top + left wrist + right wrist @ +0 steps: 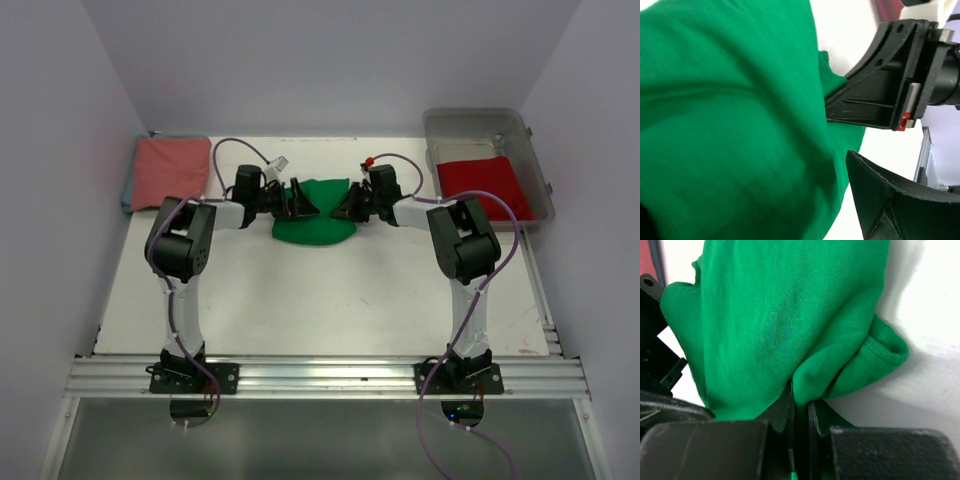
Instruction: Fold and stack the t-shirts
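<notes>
The robot's left gripper will next grab the green t-shirt's bunched edge nearest the salmon-pink t-shirt. It will then gather the folds and stack the green t-shirt there.
A bright green t-shirt lies bunched at the back middle of the table, between my two grippers. My right gripper is at its right edge, and the right wrist view shows the gripper shut on a pinched fold of the green cloth. My left gripper is at the shirt's left edge with its jaws wide apart. In the left wrist view green cloth fills the gap beside one black finger; the other finger is partly in view. A folded salmon-pink t-shirt lies at the back left.
A clear plastic bin stands at the back right with a red t-shirt inside. White walls close in the table on three sides. The aluminium rail with both arm bases runs along the near edge.
</notes>
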